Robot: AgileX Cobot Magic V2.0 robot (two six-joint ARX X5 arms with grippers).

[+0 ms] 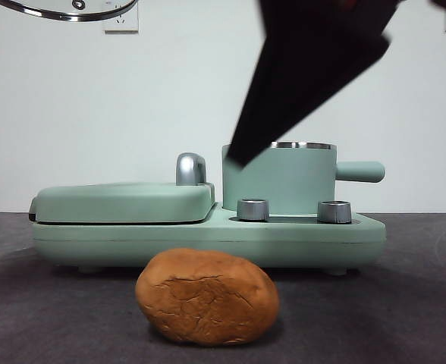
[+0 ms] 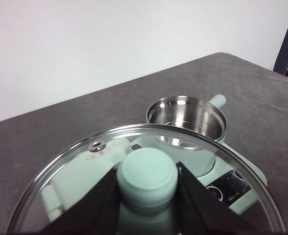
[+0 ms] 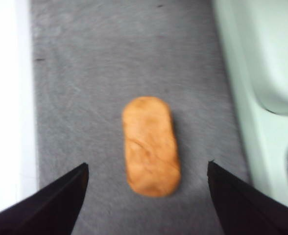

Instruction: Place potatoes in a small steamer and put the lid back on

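Observation:
My right gripper grips the orange-brown potato across its narrow middle [image 1: 208,298] next, since the potato stretches too wide between its rounded ends for the fingers.
The orange-brown potato [image 1: 207,297] lies on the dark table in front of the appliance; it also shows in the right wrist view [image 3: 150,146]. My right gripper [image 3: 146,188] is open, high above the potato, its jaws wide on either side of it. In the front view it is the dark shape [image 1: 314,61] coming down from the top. The small steamer [image 1: 280,178] stands open on the appliance's right side, its steel inside empty [image 2: 187,117]. My left gripper [image 2: 148,196] is shut on the knob of the glass lid [image 2: 85,161], held high at the upper left [image 1: 67,9].
The mint-green appliance base [image 1: 208,235] holds a flat hinged grill plate [image 1: 124,201] with a chrome handle [image 1: 190,168] on its left and two steel dials [image 1: 253,209] at its front. The table's edge shows in the right wrist view [image 3: 29,122].

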